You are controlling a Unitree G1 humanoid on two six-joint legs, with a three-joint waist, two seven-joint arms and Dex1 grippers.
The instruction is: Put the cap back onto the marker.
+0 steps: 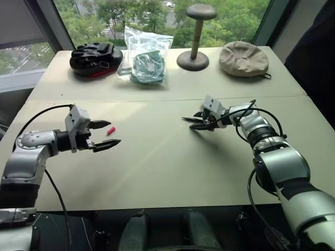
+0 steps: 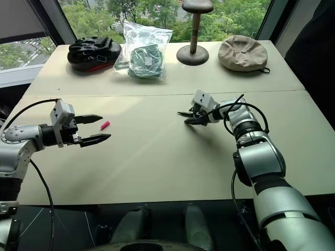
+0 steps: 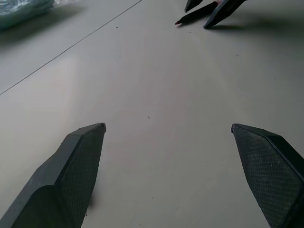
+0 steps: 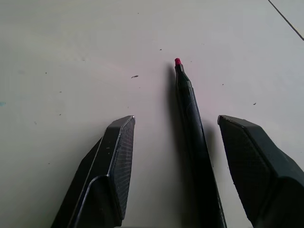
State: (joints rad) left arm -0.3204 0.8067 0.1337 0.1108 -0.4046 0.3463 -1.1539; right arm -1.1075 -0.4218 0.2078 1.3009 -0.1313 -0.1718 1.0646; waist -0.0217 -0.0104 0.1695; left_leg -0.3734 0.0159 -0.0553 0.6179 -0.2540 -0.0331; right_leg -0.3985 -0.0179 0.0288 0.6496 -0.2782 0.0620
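My right gripper reaches the marker and picks it up by its black body (image 4: 198, 142) next. The marker's pink tip (image 4: 177, 61) stays free to receive the cap.
The small pink cap (image 1: 111, 130) lies on the table's left half. In the head views it shows right at the fingertips of my left gripper (image 1: 114, 133), which is open wide and points right. The thin black marker (image 4: 190, 114) lies flat on the table's right half, its pink tip (image 4: 178, 61) pointing toward the left arm. My right gripper (image 4: 175, 119) is open and low over the table, one finger on each side of the marker with a gap on both sides. The left wrist view also looks across at the marker (image 3: 195, 14) and the right gripper's fingers (image 3: 223, 10).
Along the far table by the window stand a black helmet (image 1: 96, 58), a clear bag with something teal inside (image 1: 147, 58), a dark hat stand (image 1: 194, 39) and a beige hat (image 1: 243, 58). A seam (image 1: 167, 98) runs between the two tables.
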